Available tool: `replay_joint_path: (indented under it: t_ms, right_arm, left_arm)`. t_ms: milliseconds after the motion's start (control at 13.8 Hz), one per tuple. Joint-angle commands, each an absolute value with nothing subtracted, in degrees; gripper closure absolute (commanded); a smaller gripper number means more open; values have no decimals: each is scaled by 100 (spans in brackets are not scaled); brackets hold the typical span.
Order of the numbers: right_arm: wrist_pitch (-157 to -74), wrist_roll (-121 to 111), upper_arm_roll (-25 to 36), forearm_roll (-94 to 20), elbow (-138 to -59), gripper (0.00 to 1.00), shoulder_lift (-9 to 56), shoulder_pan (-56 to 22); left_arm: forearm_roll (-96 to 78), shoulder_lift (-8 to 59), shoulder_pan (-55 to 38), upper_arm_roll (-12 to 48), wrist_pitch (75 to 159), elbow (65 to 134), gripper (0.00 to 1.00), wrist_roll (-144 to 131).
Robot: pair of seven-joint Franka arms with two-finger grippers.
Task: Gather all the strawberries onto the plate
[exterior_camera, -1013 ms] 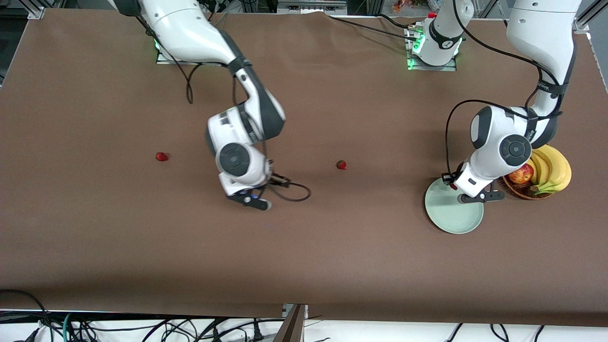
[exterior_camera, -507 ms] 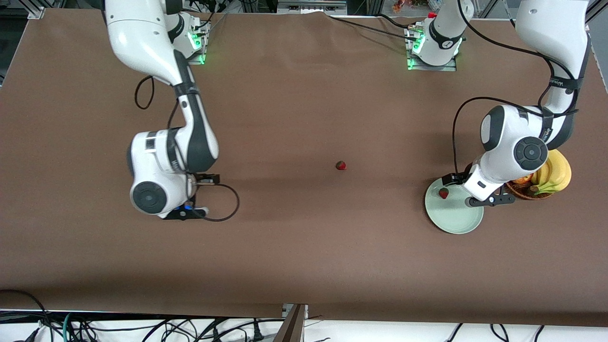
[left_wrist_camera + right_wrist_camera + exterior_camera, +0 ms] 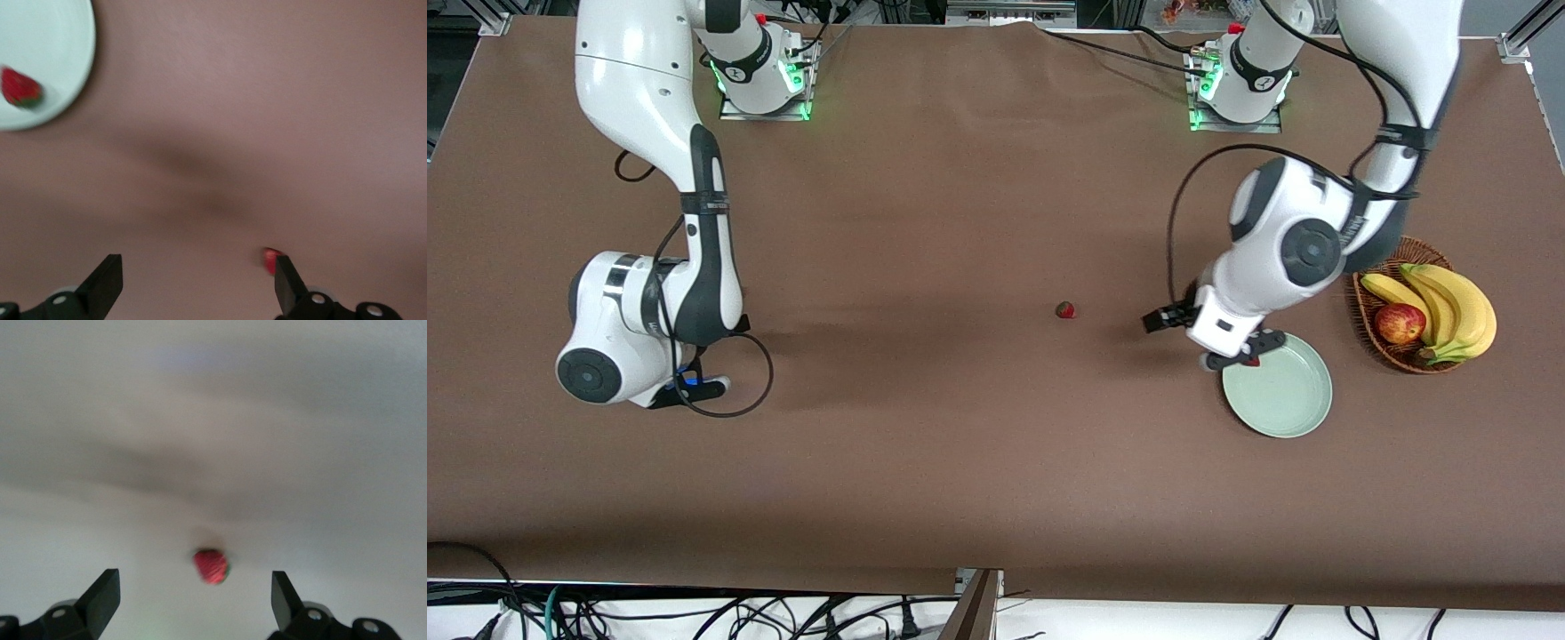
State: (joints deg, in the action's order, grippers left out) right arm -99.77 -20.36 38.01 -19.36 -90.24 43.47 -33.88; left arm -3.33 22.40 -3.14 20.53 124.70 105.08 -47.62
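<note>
The left gripper should next take the lone strawberry by its red body [image 3: 1066,310], so that the strawberry gets collected into the pale green plate [image 3: 1285,400].
The pale green plate [image 3: 1285,400] lies near the left arm's end of the table. One strawberry [image 3: 1254,361] rests on it at the rim, also seen in the left wrist view as a strawberry [image 3: 20,88] on the plate [image 3: 47,40]. My left gripper [image 3: 1232,356] hangs open and holding nothing over the plate's edge. A second strawberry [image 3: 1065,309] lies mid-table and shows by one fingertip [image 3: 287,280]. My right gripper [image 3: 193,590] is open low over the table toward the right arm's end. A third strawberry [image 3: 211,566] lies just ahead of it, hidden in the front view.
A brown wicker basket [image 3: 1360,311] with bananas [image 3: 1449,307] and a red apple [image 3: 1399,323] stands beside the plate, toward the left arm's end. Cables lie along the table's edge nearest the front camera.
My left gripper opened and left a strawberry on the plate, then shifted toward the table's middle. The right arm swung from mid-table toward its own end, and now covers the strawberry there.
</note>
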Motion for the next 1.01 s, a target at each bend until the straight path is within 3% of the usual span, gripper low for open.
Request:
replay_joint_path:
  t_ms: [0,362,651,796,941]
  right_arm:
    - [-10896,-2215,3753,-1916,-10483,0,3525,-3524]
    - [-11723,-2215,3639,-1942,-11459,0,3287,-3577]
    - [-12102,-2206,3542,-1960,-11707,3,3278,-3586]
    - [-12103,-2206,3542,-1969,-11707,27,3278,-3577]
    - [-12103,-2206,3533,-1969,-11707,50,3278,-3577]
  left_arm:
    - [-396,2451,-657,2101,13146,10678,0,-6174]
    - [-28,3180,-1274,2030,13799,10661,0,-8214]
    - [360,3533,-1494,2030,14106,10661,0,-9113]
    - [431,3577,-1625,2030,14098,10731,13,-9210]
    - [448,3647,-1635,2022,14106,10723,35,-9229]
